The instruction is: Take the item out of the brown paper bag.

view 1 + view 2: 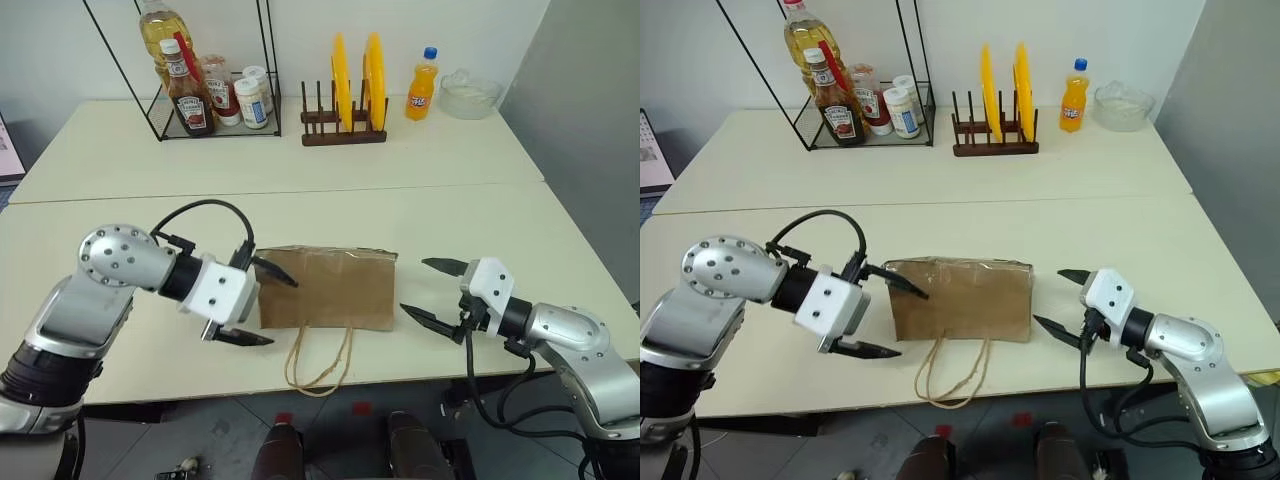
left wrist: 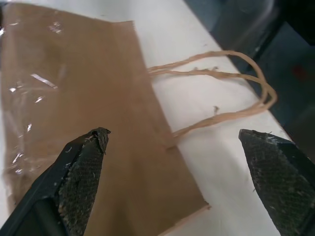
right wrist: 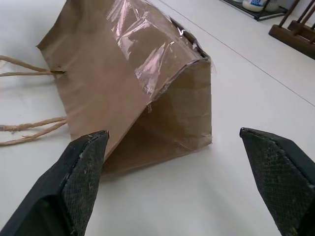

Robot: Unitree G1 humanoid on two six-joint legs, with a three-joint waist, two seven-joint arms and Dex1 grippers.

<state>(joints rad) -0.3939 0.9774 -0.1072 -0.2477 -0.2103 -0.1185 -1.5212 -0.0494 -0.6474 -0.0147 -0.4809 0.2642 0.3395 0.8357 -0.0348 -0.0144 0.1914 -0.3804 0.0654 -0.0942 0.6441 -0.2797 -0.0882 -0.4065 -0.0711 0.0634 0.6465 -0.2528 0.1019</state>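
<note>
My left gripper's fingers end short of the cord handles, one over paper, so it should first lower about 4 cm and move about 4 cm toward the handles, before it closes on them.
The brown paper bag (image 1: 330, 288) lies flat on the cream table near its front edge. Its tan cord handles (image 1: 320, 365) hang over that edge. Clear tape shines on the bag's creased folded bottom (image 3: 162, 59). The bag is in plain view. My left gripper (image 1: 282, 312) stands open at the bag's left end, one finger over the paper and one by the front corner. My right gripper (image 1: 414, 286) is open just off the bag's right end, apart from it, pointing at the bag's right side. The bag's front left corner lies between the left fingers, and its handles (image 2: 221, 73) lie beyond the fingertips.
At the back left stands a wire rack (image 1: 210, 100) with an oil bottle, ketchup and jars. A wooden rack with yellow plates (image 1: 345, 100), an orange soda bottle (image 1: 422, 88) and a glass bowl (image 1: 470, 95) line the far side. The table's front edge (image 1: 400, 372) runs just below the bag.
</note>
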